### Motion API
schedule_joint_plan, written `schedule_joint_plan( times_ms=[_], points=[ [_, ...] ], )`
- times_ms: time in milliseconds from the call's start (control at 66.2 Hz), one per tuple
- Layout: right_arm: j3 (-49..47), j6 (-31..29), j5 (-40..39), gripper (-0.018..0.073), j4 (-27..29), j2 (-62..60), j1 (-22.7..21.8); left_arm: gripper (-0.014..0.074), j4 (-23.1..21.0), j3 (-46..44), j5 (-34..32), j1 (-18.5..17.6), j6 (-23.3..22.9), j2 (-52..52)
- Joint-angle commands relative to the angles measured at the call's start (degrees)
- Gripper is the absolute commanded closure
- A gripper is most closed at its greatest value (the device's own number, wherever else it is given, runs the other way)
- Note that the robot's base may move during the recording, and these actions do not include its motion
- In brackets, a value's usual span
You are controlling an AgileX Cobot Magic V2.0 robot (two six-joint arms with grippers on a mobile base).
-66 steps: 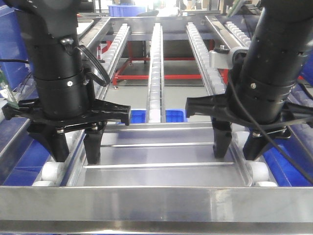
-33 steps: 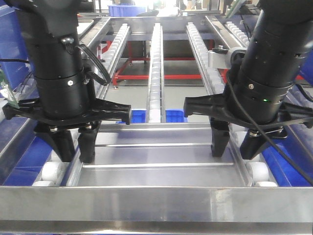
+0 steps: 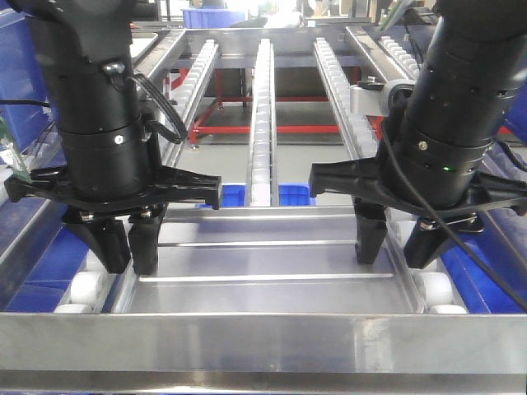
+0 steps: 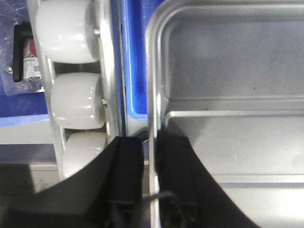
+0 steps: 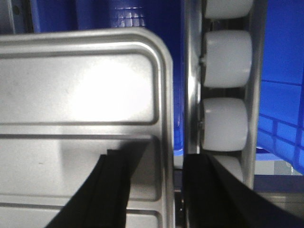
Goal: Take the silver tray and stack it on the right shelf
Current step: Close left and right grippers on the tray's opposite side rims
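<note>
The silver tray has to be stacked on the shelf, so the robot's right gripper should next grip the tray's rim where its long folds end [image 3: 407, 280].
The silver tray [image 3: 272, 259], shallow with two long ridges, lies flat between rails of big white rollers [image 3: 86, 288]. My left gripper [image 3: 129, 259] is shut on the tray's left rim, one finger inside and one outside, as the left wrist view [image 4: 151, 156] shows on the tray [image 4: 228, 71]. My right gripper [image 3: 398, 247] is open and straddles the right rim with a gap on both sides; the right wrist view [image 5: 164, 156] shows this over the tray [image 5: 80, 90]. The middle shelf [image 3: 262, 107], with rails of small pale rollers and a red underframe, stretches away behind the tray.
A flat steel bar [image 3: 263, 341] crosses just in front of the tray. Blue bins [image 3: 222, 195] sit below the rails and at both sides. Big white rollers flank the tray in the left wrist view [image 4: 66, 28] and the right wrist view [image 5: 227, 57].
My left gripper's fingers have closed together onto the tray's left rim. The right gripper has stayed open in almost the same place. The tray has not moved.
</note>
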Motion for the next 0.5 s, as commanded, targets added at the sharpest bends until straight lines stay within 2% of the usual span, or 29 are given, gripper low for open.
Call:
schedule_joint_plan(
  times_ms=[0, 484],
  points=[
    [-1.75, -0.41, -1.68, 0.0167, -0.32, -2.36, 0.04, 0.0545, 0.06, -1.48, -0.02, -0.37, -0.23, -2.59],
    [-1.75, -0.46, -1.38, 0.0169, -0.32, -2.32, 0.04, 0.0545, -0.87, -1.48, -0.02, -0.37, -0.23, -2.59]
  ],
)
